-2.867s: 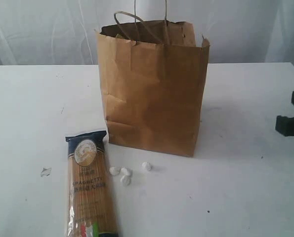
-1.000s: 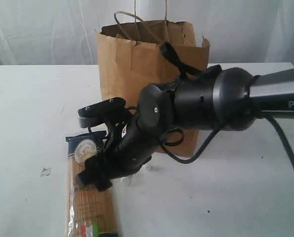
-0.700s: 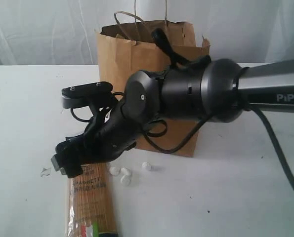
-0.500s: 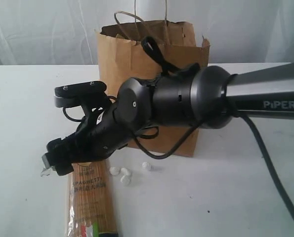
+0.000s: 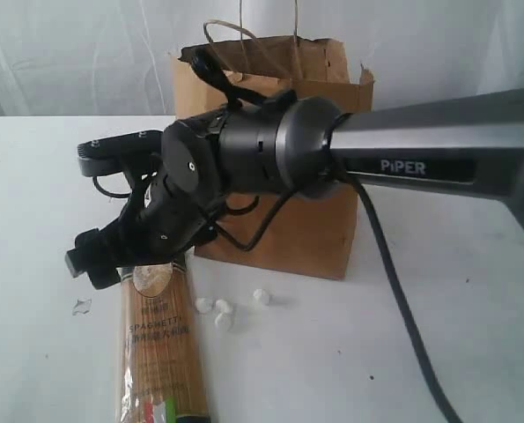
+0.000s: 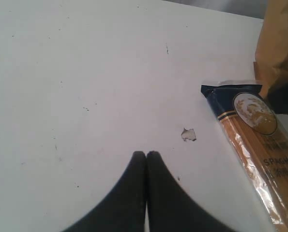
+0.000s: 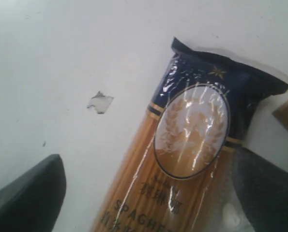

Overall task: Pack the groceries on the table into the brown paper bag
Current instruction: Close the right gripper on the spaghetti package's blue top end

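Note:
My right gripper is to hold the spaghetti packet by its dark blue top end (image 7: 202, 96) next, so that the packet can go into the paper bag.
The long spaghetti packet (image 5: 160, 344) lies flat on the white table (image 5: 420, 335), in front of and left of the upright brown paper bag (image 5: 323, 229). My right gripper (image 5: 112, 260) has reached across the bag's front. It hangs open just above the packet's dark blue top end. In the right wrist view the packet (image 7: 182, 159) lies between the wide-spread fingers of that gripper (image 7: 148, 193), untouched. My left gripper (image 6: 146, 153) is shut and empty above bare table, with the packet (image 6: 260, 145) and the bag (image 6: 281, 43) off to one side. The other groceries are out of view.
A few small white lumps (image 5: 222, 310) lie beside the packet, near the bag's front corner. A tiny torn scrap (image 5: 82, 306) rests on the table left of the packet. The right arm's thick black body and cable cross in front of the bag.
The right arm came in from the right edge and swept left across the bag's front. Its gripper now sits farther left and higher in the picture, over the packet's top end.

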Robot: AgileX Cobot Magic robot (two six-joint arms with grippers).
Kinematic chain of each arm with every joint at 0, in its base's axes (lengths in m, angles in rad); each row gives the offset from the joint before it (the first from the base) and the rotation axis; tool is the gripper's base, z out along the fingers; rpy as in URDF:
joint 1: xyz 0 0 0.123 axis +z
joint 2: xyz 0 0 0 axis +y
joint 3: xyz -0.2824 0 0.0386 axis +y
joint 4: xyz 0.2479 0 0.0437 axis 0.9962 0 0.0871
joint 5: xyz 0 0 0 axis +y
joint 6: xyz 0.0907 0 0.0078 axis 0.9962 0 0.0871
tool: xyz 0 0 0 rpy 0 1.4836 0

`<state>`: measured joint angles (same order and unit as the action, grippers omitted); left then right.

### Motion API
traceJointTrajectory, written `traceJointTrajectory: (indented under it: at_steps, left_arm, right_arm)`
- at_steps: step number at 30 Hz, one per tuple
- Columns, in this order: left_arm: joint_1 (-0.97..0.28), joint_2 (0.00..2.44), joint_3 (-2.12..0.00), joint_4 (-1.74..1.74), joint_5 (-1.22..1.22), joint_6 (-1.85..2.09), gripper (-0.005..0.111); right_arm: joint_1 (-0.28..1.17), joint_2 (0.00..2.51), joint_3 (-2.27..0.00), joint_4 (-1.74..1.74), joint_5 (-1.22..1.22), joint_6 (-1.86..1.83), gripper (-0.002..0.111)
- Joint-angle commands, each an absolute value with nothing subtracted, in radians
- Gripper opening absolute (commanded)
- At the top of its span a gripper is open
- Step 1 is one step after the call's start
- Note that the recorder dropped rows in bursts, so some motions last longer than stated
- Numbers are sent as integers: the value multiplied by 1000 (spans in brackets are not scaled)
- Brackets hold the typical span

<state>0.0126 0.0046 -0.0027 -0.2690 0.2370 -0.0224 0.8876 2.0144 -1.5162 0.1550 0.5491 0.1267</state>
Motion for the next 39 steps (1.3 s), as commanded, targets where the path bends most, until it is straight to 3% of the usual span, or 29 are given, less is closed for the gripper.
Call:
traceJointTrajectory:
  at_steps: [1, 10, 21, 26, 29, 31, 34, 36, 39]
  left_arm:
    - [12, 0, 0, -278, 232, -22, 0]
    - [12, 0, 0, -278, 232, -22, 0]
    - [12, 0, 0, -278, 232, -22, 0]
    - [12, 0, 0, -278, 232, -22, 0]
    - [12, 0, 0, -278, 232, -22, 0]
    - [12, 0, 0, -278, 232, -22, 0]
    - [12, 0, 0, -278, 232, -22, 0]
    - [12, 0, 0, -278, 232, -22, 0]
    - [12, 0, 0, -278, 232, -22, 0]
  right_arm:
    - [891, 2049, -1552, 118, 570, 251, 86]
    - [898, 2124, -1615, 38, 693, 382, 86]
    - [897, 2205, -1616, 30, 561, 428, 86]
    - [897, 2221, -1616, 28, 616, 428, 81]
    - [897, 2224, -1616, 28, 675, 428, 71]
    - [897, 2224, -1616, 30, 704, 424, 54]
    - [897, 2224, -1622, 99, 712, 345, 13]
    - [897, 2224, -1638, 155, 712, 283, 0]
    - [897, 2215, -1671, 241, 710, 182, 0]
